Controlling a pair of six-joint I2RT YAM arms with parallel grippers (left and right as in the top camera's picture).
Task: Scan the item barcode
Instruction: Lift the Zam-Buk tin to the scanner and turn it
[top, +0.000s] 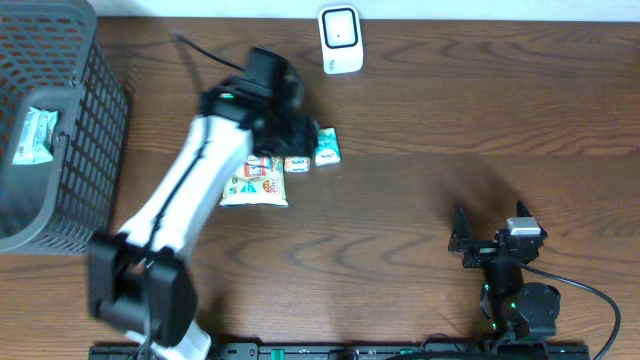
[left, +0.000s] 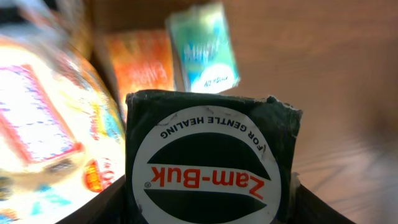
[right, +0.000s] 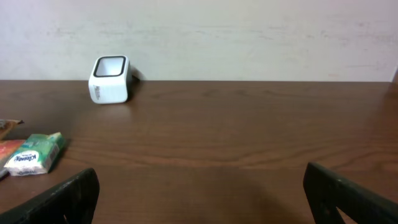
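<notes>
The Zam-Buk box (left: 211, 155) hangs high above the wood beside the teal tissue pack, so I will bring it down before my left gripper releases it.
A dark green Zam-Buk box (left: 211, 155) fills the left wrist view, its white oval label upside down. My left gripper (left: 211, 208) is shut on it, one black finger against each side. No barcode shows on the face I see. In the overhead view the left gripper (top: 292, 125) hovers over a row of packs at the table's middle left, and the box is hidden under it. The white scanner (top: 341, 40) stands at the back edge, and it is also in the right wrist view as the scanner (right: 111, 79) left of centre. My right gripper (top: 490, 220) rests open and empty at the front right.
Below the left gripper lie a teal tissue pack (top: 327, 146), a small orange pack (top: 297, 163) and a snack bag (top: 255, 186). A grey mesh basket (top: 95, 120) stands at the left edge with a teal pack (top: 33, 135) inside.
</notes>
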